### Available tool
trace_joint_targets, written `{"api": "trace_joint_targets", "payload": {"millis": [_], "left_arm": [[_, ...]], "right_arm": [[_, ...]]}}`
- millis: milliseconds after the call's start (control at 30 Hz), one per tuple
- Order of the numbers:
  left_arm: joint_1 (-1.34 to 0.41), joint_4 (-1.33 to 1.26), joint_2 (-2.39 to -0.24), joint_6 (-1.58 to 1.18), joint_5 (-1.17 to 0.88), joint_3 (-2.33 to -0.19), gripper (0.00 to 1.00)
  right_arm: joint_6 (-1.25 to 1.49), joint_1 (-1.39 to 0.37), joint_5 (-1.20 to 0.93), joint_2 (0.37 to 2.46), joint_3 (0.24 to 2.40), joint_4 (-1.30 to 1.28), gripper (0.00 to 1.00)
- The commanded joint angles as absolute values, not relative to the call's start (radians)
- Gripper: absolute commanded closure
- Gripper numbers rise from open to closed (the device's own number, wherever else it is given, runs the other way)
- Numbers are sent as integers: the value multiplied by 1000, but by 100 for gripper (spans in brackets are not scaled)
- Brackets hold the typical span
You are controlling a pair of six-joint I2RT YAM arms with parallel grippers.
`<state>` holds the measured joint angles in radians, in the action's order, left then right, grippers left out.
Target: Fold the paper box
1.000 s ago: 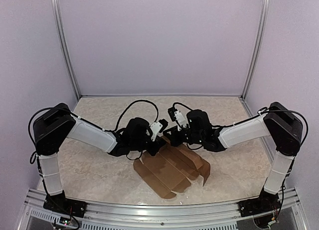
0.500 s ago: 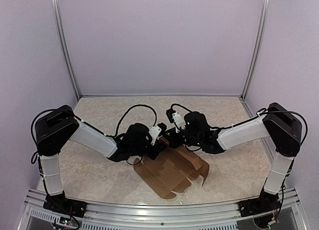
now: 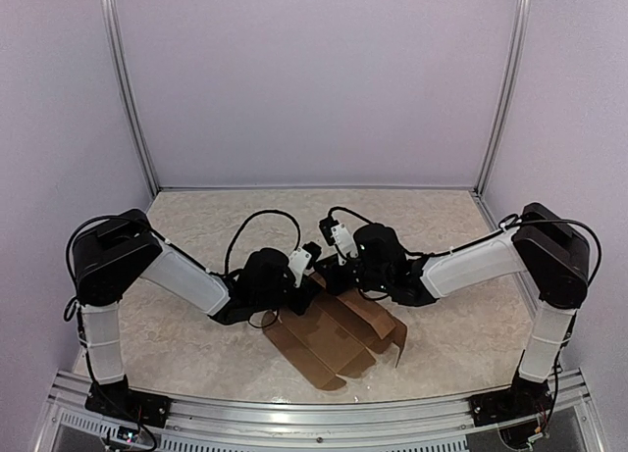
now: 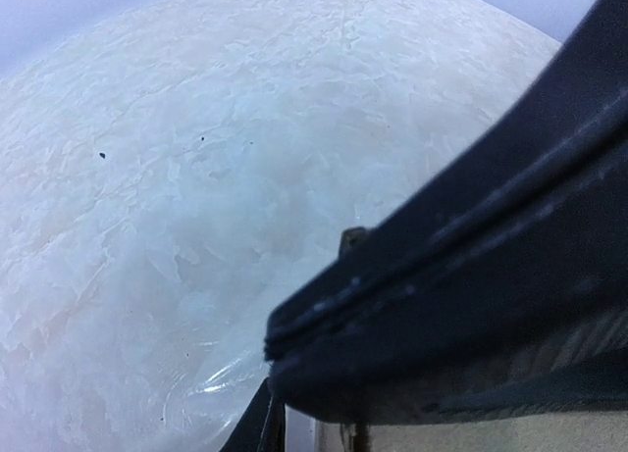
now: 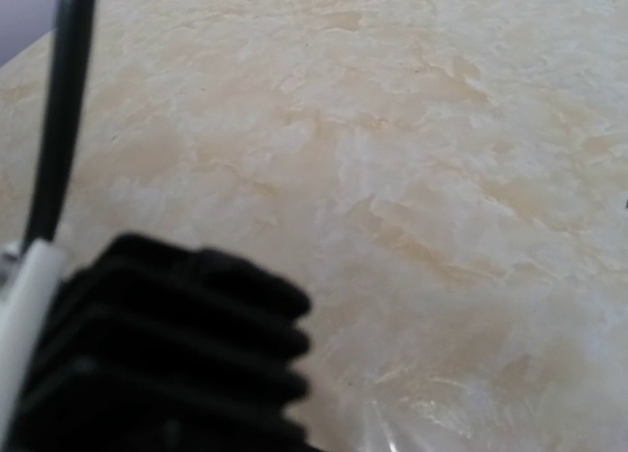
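The robot will grab the paper box's far corner (image 3: 314, 279) (image 4: 340, 433) with its left gripper next, so the opposite flaps stay free for its right gripper to fold.
The paper box (image 3: 334, 336) is brown cardboard, partly folded up and standing open on the table near the front, with its front flaps spread out. My left gripper (image 3: 310, 287) and my right gripper (image 3: 334, 273) meet close together at the paper box's far left corner. In the top view the wrists hide both pairs of jaws. The left wrist view shows the marbled table (image 4: 196, 197), with a black part of the other arm (image 4: 491, 276) filling its right side. The right wrist view shows the table and a black ribbed housing (image 5: 157, 344).
The table (image 3: 196, 334) is pale marbled stone. It is closed in by lilac walls with metal posts (image 3: 132, 99) at the back corners. A metal rail (image 3: 314, 413) runs along the front edge between the arm bases. Black cables loop above both wrists.
Both wrists have shifted left and come closer together over the paper box's far corner. The left forearm has sunk lower. The right-hand flaps of the paper box have shifted slightly.
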<state>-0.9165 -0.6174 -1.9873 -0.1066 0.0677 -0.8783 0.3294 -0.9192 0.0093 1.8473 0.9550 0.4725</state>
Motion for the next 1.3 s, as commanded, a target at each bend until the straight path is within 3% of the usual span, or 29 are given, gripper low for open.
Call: {"api": "trace_joint_targets", "payload": {"millis": [0,367,700,1267], "left_arm": [[-922,-678,-2012,-131,56,-873,76],[-923,-730,-2060,-154,44,-911,76],[-923,-727,-2073,-142,61,-921,100],[-941,-695,-2047,-98,83,-930,100]], "right_arm": [[321,-928,38,1893,958,364,100],[340,-928,30,1900,965,367,100],[366,-928,18,1911,962,386,100],[412,-918,41,1834,918,392,100]]}}
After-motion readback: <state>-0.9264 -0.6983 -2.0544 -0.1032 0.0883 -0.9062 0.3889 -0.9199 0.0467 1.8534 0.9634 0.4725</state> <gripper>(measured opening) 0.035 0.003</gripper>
